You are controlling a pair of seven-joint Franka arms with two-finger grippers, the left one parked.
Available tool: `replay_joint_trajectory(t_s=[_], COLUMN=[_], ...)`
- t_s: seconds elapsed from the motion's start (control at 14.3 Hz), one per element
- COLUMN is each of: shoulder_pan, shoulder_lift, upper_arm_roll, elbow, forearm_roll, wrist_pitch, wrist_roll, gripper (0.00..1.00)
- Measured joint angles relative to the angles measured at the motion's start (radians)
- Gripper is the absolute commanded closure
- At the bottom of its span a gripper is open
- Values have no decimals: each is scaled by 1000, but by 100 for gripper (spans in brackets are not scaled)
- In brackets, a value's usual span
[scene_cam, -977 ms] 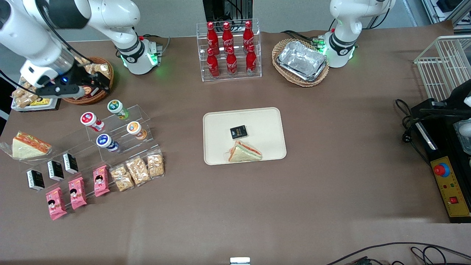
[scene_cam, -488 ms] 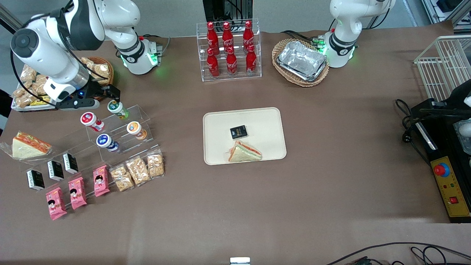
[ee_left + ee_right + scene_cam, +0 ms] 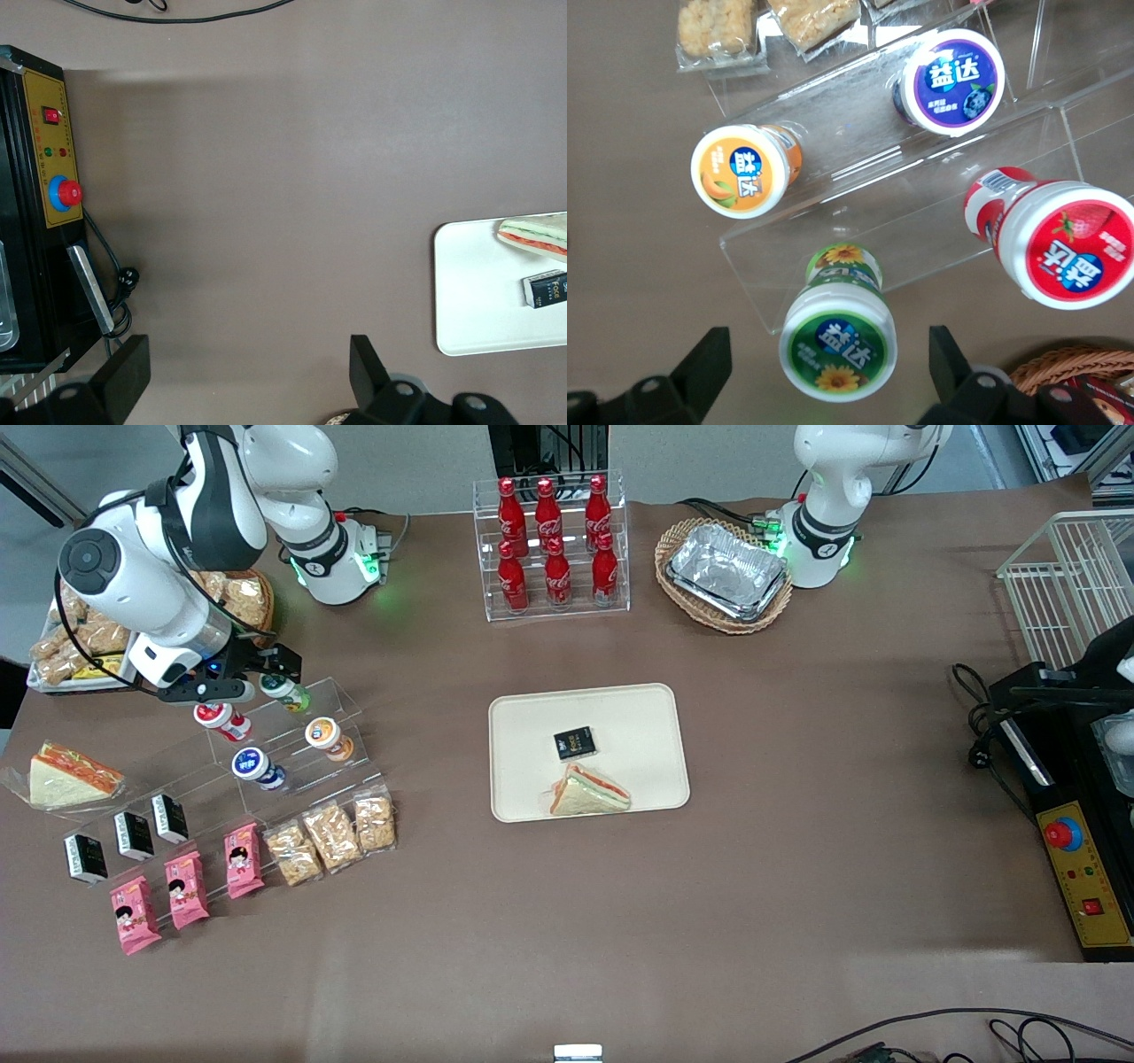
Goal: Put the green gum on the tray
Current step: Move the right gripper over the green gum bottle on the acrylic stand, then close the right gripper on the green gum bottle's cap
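The robot's right gripper will next place the green gum on the cream tray, and it will grab the gum by its green-ringed lid for that.
The green gum is a white bottle with a green-ringed lid and stands on the top step of a clear acrylic riser. My right gripper hovers just above it, open. In the right wrist view the green gum sits between my two black fingertips, with clear gaps on both sides. The cream tray lies mid-table, toward the parked arm from the riser, and holds a small black packet and a wrapped sandwich. The tray also shows in the left wrist view.
On the riser stand a red-lidded bottle, an orange-lidded bottle and a blue-lidded bottle. Snack packs, pink packets and black boxes lie nearer the camera. A wicker basket and cola rack stand farther back.
My right gripper has come down and now hangs over the green gum. The gum has not moved.
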Motion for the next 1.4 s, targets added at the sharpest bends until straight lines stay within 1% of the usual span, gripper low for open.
replay_joint_trajectory(t_s=[0.14, 0.49, 0.63, 0.84, 0.98, 1.05, 1.33, 1.4], shoulder_pan=[0, 0, 0, 0, 0, 0, 0, 0], shoulder_lift=[10, 22, 22, 22, 22, 22, 18, 14], upper_arm_roll=[0, 0, 0, 0, 0, 0, -1, -1], elbow=[-7, -23, -36, -42, -42, -42, -31, -8], forearm_roll=[0, 1, 1, 1, 1, 1, 1, 1], wrist_pitch=[9, 26, 30, 33, 36, 38, 49, 27], wrist_roll=[0, 0, -1, -1, -1, -1, -5, -14], gripper=[4, 16, 33, 80, 98, 100, 100, 100])
